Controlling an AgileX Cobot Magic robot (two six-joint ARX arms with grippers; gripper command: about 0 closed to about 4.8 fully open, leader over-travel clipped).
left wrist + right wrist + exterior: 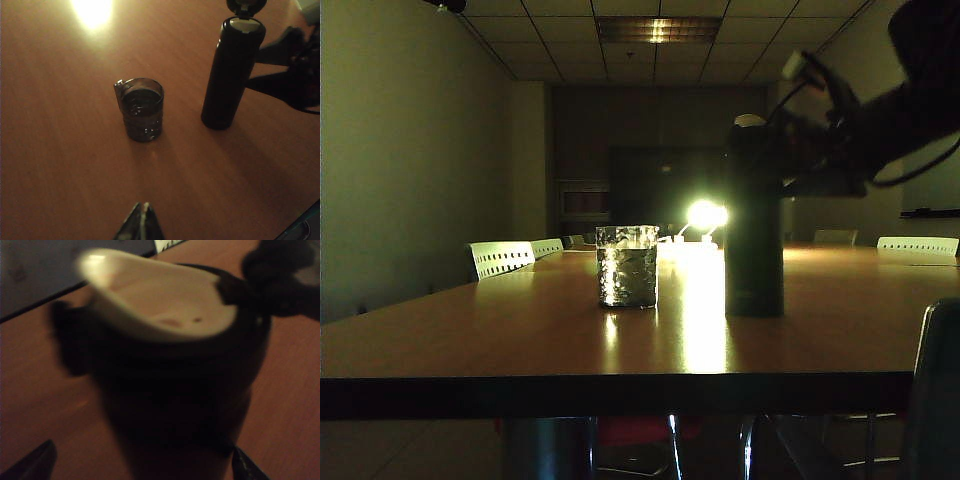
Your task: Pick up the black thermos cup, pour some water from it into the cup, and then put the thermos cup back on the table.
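Observation:
My right gripper is going to pour some water into the dimpled glass (627, 267), so next it needs to grab the black thermos cup by its upper body (754, 185).
The black thermos cup (754, 225) stands upright on the table (520, 340), right of centre, with its lid flipped open above the pale mouth (244, 24). The cup (627, 265), a short dimpled glass, stands a little to its left and holds some water (142, 102). My right gripper (141, 455) is open at the thermos's upper part, one finger on each side, with a gap showing beside one fingertip (37, 462). In the exterior view its arm comes in from the upper right (880, 120). My left gripper (142, 206) is shut and empty, hovering above bare table, nearer than the cup.
A bright light (705, 214) glares on the far tabletop behind the thermos. White chair backs line the left side (502, 258) and the far right (917, 245). A dark chair back (935, 390) rises at the front right corner by the table's dark front edge (620, 395).

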